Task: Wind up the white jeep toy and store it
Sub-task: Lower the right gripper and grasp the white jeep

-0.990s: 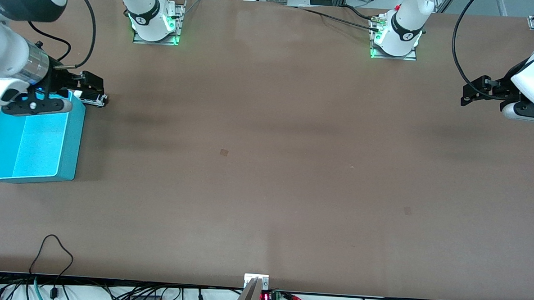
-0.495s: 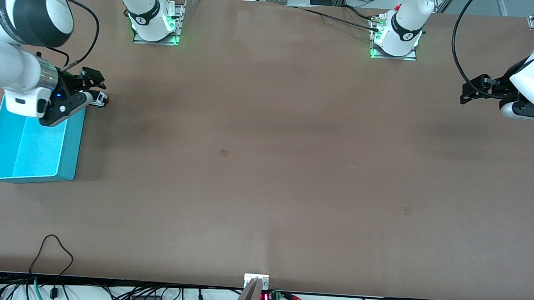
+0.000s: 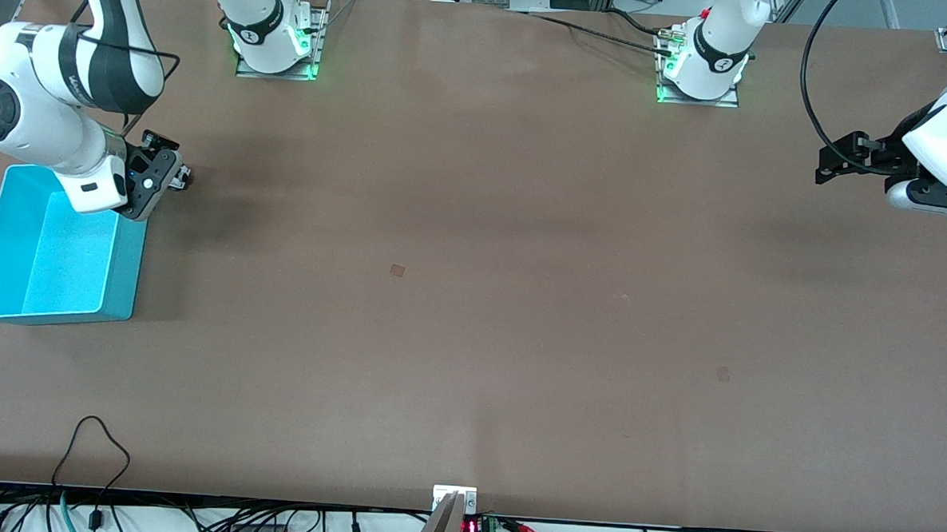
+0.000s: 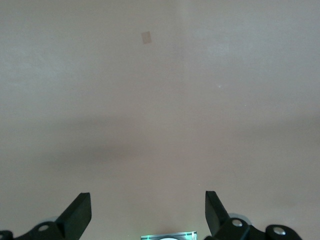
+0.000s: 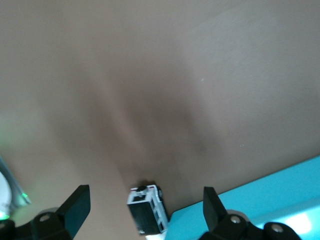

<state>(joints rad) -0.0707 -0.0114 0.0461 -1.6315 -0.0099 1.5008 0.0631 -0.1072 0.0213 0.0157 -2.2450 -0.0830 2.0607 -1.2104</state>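
Observation:
The white jeep toy needs to go into the teal bin. My right gripper needs to grip the white jeep toy by its black-roofed body (image 5: 147, 212) next.
The white jeep toy (image 3: 180, 177) with a black roof stands on the table, touching or almost touching the corner of the teal bin (image 3: 125, 283) that is farthest from the front camera. My right gripper (image 3: 166, 161) hangs over it, open and empty. In the right wrist view the jeep (image 5: 148, 212) lies between the spread fingers of the gripper (image 5: 145, 198), next to the bin's rim (image 5: 260, 192). My left gripper (image 3: 825, 165) waits open and empty over the table at the left arm's end; its wrist view (image 4: 148, 205) shows only bare table.
The teal bin holds nothing that I can see. A small dark patch (image 3: 396, 270) marks the table's middle and another (image 3: 722, 374) lies nearer the front camera. Cables (image 3: 94, 449) run along the front edge.
My right arm has swung its elbow and wrist round over the bin's corner, and its hand has turned. The jeep has stayed in place. The left arm has not moved.

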